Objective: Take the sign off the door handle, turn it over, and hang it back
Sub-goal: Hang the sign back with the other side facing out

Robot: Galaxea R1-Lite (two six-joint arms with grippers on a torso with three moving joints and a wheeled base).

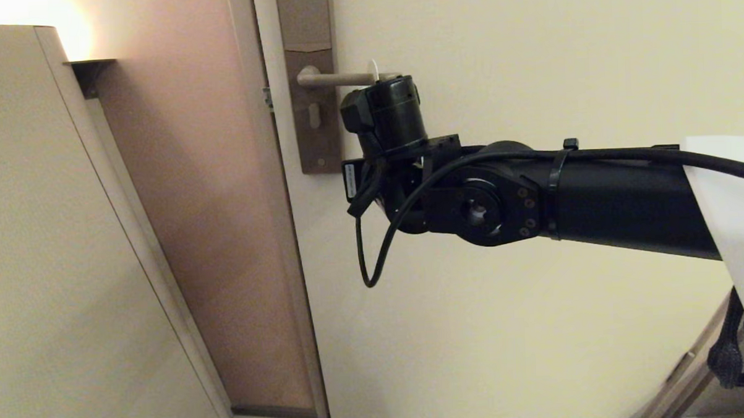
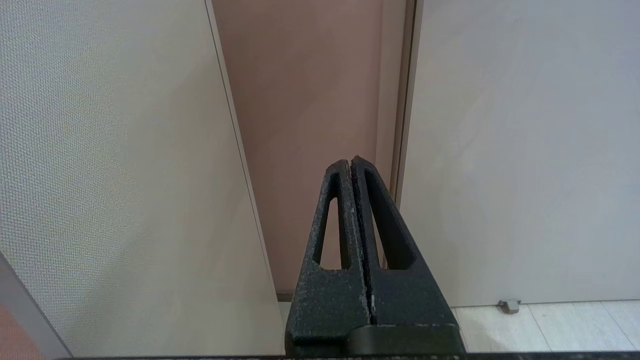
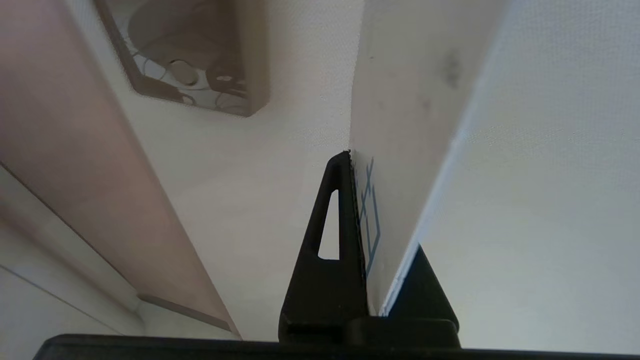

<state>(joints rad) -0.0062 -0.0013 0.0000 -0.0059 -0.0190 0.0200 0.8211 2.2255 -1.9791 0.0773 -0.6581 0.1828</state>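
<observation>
My right gripper needs to move the sign toward the door handle's backplate before it opens, because the sign's white sliver (image 1: 373, 68) is near the door handle's loose end (image 1: 391, 76).
The door handle (image 1: 336, 79) juts out level from its tall brown-grey backplate (image 1: 310, 112) on the cream door. My right arm reaches in from the right, and its wrist (image 1: 387, 112) sits just under the handle's free end, hiding the fingers there. A white sliver of the sign (image 1: 374, 68) stands up at the handle. In the right wrist view my right gripper (image 3: 352, 155) is shut on the sign (image 3: 400, 125), white side with blue print facing the camera. My left gripper (image 2: 351, 162) is shut and empty, low down and facing the door frame.
A beige partition (image 1: 51, 245) stands at the left, with the pinkish-brown frame (image 1: 211, 208) between it and the door (image 1: 537, 327). A cable loop (image 1: 374, 258) hangs under the right wrist. A small door stop (image 2: 509, 305) sits at the floor.
</observation>
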